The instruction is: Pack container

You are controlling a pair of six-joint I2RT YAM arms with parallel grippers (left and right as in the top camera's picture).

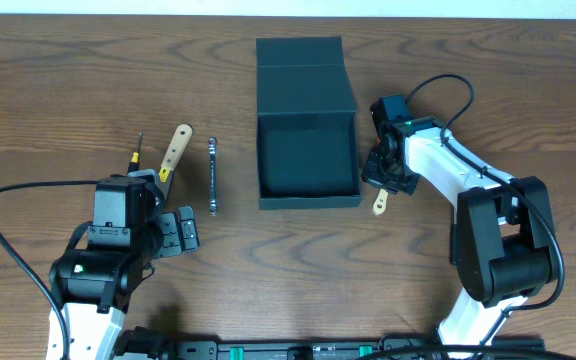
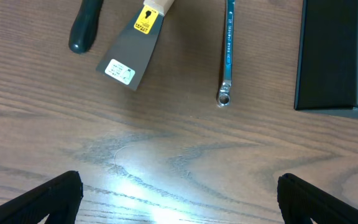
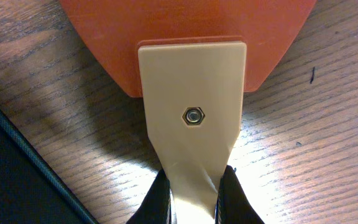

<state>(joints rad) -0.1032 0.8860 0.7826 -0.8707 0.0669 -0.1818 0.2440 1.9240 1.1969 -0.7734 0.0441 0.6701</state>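
Observation:
My right gripper is pinching the narrow part of the scraper's beige handle with both fingers. The orange-bladed scraper (image 3: pixel 185 25) would come up with my right gripper if I lifted it now.
The container (image 1: pixel 308 201) is a dark square box, open, with its flap lid (image 1: pixel 301 66) laid back; its inside looks bare. My right gripper (image 1: pixel 384 178) is just right of the box, shut on the beige handle (image 3: pixel 191 124) of an orange-bladed scraper (image 3: pixel 185 25), held low over the table. The handle's end (image 1: pixel 379 204) sticks out below the gripper. The box edge (image 3: pixel 5 180) shows at the left of the right wrist view. My left gripper (image 1: pixel 182 232) is open and empty over bare wood (image 2: pixel 179 199), below the loose tools.
Left of the box lie a silver wrench (image 1: pixel 213 177) (image 2: pixel 229 50), a wood-handled putty knife (image 1: pixel 175 150) (image 2: pixel 131 59) and a dark-handled screwdriver (image 1: pixel 138 150) (image 2: pixel 84 28). The box corner (image 2: pixel 328 56) shows at the right of the left wrist view.

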